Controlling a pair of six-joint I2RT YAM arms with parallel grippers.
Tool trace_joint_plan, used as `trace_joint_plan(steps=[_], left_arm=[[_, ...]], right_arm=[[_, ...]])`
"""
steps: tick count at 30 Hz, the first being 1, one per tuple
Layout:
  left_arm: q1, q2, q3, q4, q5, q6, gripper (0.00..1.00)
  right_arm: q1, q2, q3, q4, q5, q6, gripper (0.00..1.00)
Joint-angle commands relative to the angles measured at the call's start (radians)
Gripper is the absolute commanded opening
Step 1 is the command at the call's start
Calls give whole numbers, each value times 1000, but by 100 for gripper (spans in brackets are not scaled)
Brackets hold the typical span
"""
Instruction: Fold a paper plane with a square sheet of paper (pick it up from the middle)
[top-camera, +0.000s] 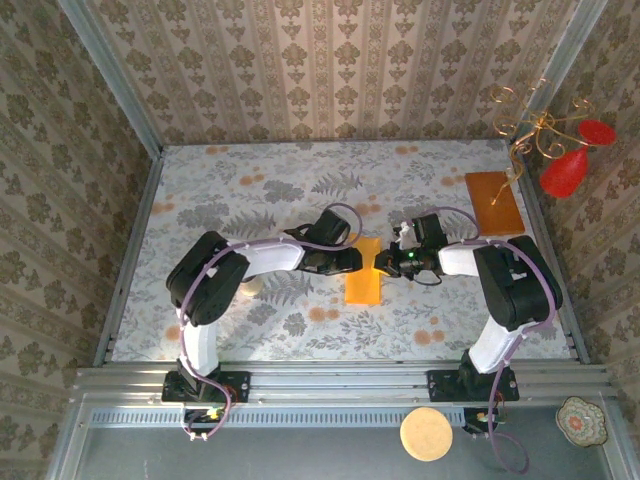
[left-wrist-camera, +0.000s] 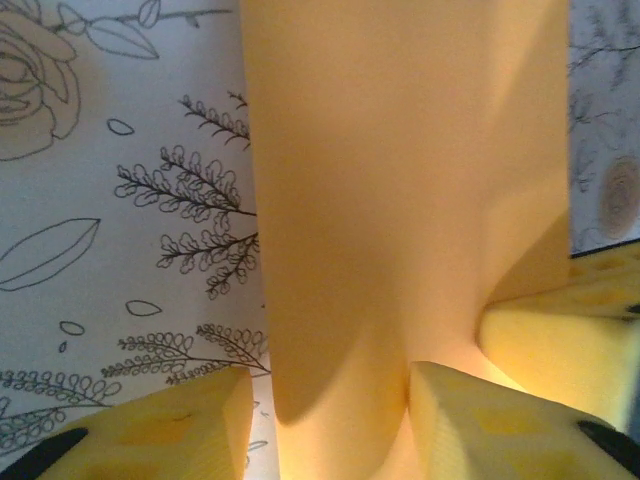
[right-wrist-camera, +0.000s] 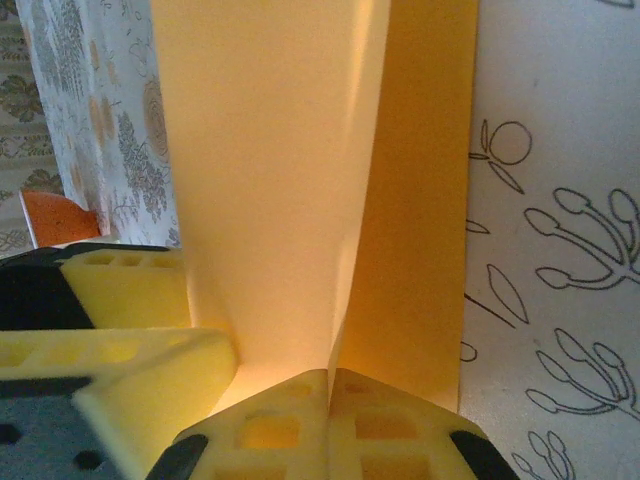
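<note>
The raised fold would settle onto the sheet, since the lower layer lies flat beneath it. The robot's right gripper should open now.
The square sheet of paper (top-camera: 364, 276), bright orange-yellow, lies at mid-table folded lengthwise into a narrow strip, one layer raised along a crease (right-wrist-camera: 360, 200). My right gripper (top-camera: 388, 262) comes in from the right, and its jaws (right-wrist-camera: 330, 385) are shut on the free edge of the sheet's upper layer. My left gripper (top-camera: 352, 262) reaches in from the left. Its fingers (left-wrist-camera: 190, 425) straddle the lifted paper (left-wrist-camera: 400, 200): the right pad touches the sheet, while a strip of table shows between the left pad and the sheet. The two grippers sit almost tip to tip.
A darker brown-orange board (top-camera: 493, 203) lies at the back right. Beside it a gold wire stand with red ornaments (top-camera: 565, 170) leans over the table edge. A round beige disc (top-camera: 427, 434) and a small dish (top-camera: 582, 418) sit on the near rail.
</note>
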Motion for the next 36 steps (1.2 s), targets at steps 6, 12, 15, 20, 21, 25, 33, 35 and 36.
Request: trace_joint_plan(steps=[6,12,15,20,21,25,33,35,36], left_arm=[[16,31,11,-59,-2,-26,40],[18,68,42,-106,13,-30,37],[11,109,95,-214,-15,-19,36],[-8,181,175,-366,-75,17,35],[-12,191,180,-370,-76,18,35],[-14,218,203,-418,-102,1,35],[-16,204,187,-404,-156,-87,34],[-16,197,183,-394,-162,-119,34],[-16,194,179,-387,-165,-138,34]], right_arm=[[-2,24,25,-46,0,-27,3],[-2,7,29,-72,18,-27,13],[-7,-52,22,-109,74,-26,25],[-26,-176,9,-194,219,-55,33],[-30,-193,3,-196,234,-55,33],[-39,-214,-9,-207,263,-57,32],[-43,-192,-9,-187,253,-43,30],[-44,-188,-9,-182,246,-42,30],[-44,-186,-9,-180,240,-40,30]])
